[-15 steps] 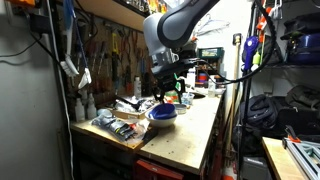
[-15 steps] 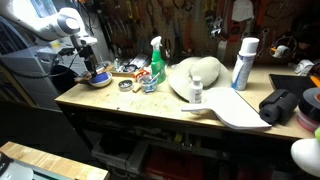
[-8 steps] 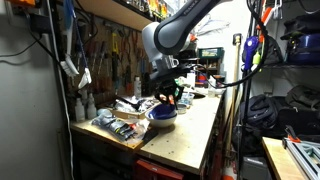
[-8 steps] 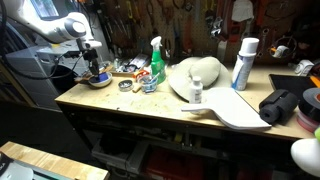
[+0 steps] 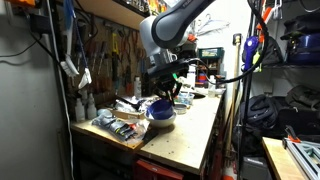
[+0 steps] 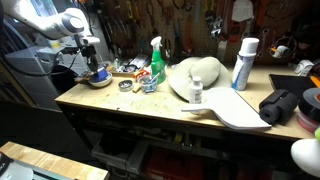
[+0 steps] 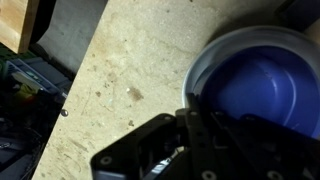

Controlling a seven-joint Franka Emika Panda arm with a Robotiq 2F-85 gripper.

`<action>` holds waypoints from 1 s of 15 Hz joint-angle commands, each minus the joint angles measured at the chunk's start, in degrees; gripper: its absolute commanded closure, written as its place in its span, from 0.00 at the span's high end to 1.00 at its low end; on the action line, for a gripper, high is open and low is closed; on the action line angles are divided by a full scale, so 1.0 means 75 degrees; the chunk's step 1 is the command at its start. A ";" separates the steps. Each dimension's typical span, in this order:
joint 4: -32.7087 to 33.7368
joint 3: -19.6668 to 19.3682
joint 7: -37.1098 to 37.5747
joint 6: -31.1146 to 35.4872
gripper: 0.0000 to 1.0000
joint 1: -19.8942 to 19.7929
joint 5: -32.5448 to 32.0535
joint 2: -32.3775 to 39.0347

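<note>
The blue bowl is inside the white bowl's rim, so the robot should move the blue bowl to the open workbench before its gripper releases it.
A blue bowl stands in a white bowl on the wooden workbench near its cluttered end. My gripper hangs tilted over the bowl's edge. In the wrist view the bowl fills the upper right, and the gripper sits at its near rim. One dark finger lies against the outside of the rim, and the rest of the jaw is dark over the bowl's inside. The jaws look shut on the rim. The bowl's inside shows plain blue.
A green spray bottle, a small tin, a white hat-shaped object, a small bottle, a white can and a black roll-shaped object share the bench. Packets and tools lie beside the bowl.
The jaws have closed at the bowl's rim. The arm has shifted slightly over the bowl; the blue bowl has tilted and risen a little in the white bowl.
</note>
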 commanded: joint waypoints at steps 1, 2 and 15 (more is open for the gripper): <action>-0.0551 -0.0152 0.0288 -0.0311 0.01 0.0114 -0.0069 -0.0998; -0.0771 -0.0152 0.0284 -0.0304 0.01 0.0062 0.0024 -0.1260; -0.5451 -0.0437 0.0646 0.3244 0.01 -0.1284 0.1431 -0.3737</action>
